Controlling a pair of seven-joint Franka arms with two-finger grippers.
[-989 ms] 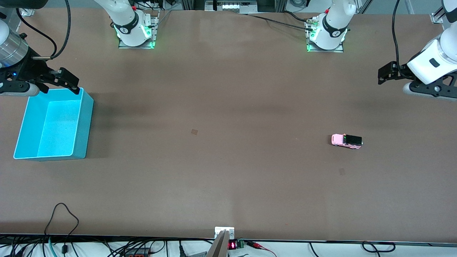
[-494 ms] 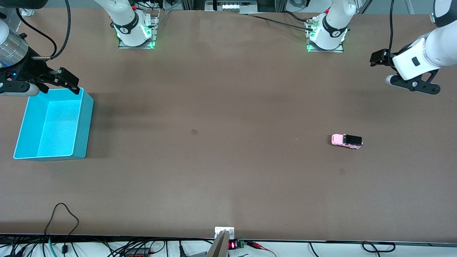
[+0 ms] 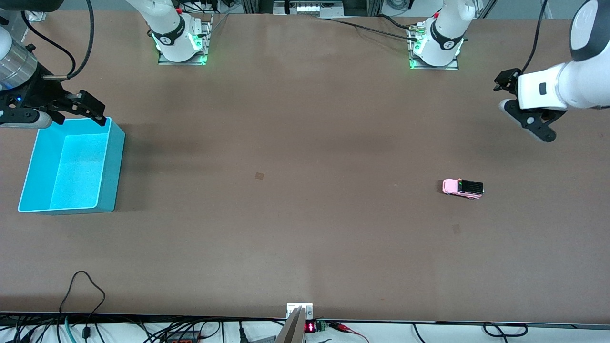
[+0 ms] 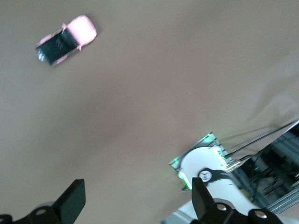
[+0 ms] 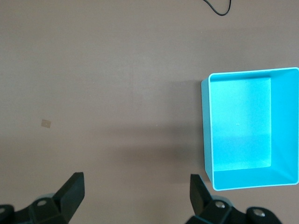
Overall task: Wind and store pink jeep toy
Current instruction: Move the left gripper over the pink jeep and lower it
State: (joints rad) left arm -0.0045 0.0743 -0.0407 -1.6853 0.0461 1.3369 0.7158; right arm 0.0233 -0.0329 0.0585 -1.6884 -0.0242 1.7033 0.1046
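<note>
I need to wind and store the pink jeep toy (image 3: 462, 187), so my left gripper should grab it next by its black roof (image 3: 472, 186).
The pink jeep toy (image 3: 462, 187) stands on the brown table toward the left arm's end; it also shows in the left wrist view (image 4: 67, 39), light pink with a black roof. My left gripper (image 3: 506, 81) is open and empty, up in the air over bare table near the left arm's end, well apart from the jeep; its own view shows it with jaws wide apart (image 4: 135, 200). My right gripper (image 3: 78, 112) is open and empty and waits above the edge of the blue bin (image 3: 112, 166); its own view shows it (image 5: 135, 193) beside the bin (image 5: 206, 126).
The bin is empty and stands at the right arm's end. The two arm bases (image 3: 181, 43) (image 3: 436, 45) stand along the table's edge farthest from the front camera. Small tape marks (image 3: 259, 176) (image 3: 456, 228) lie on the table. A loose cable (image 3: 83, 286) lies near the front edge.
The left arm's hand has come down and turned, its fingers shifting slightly toward the robots' bases. The jeep, the bin and the right arm have not moved.
</note>
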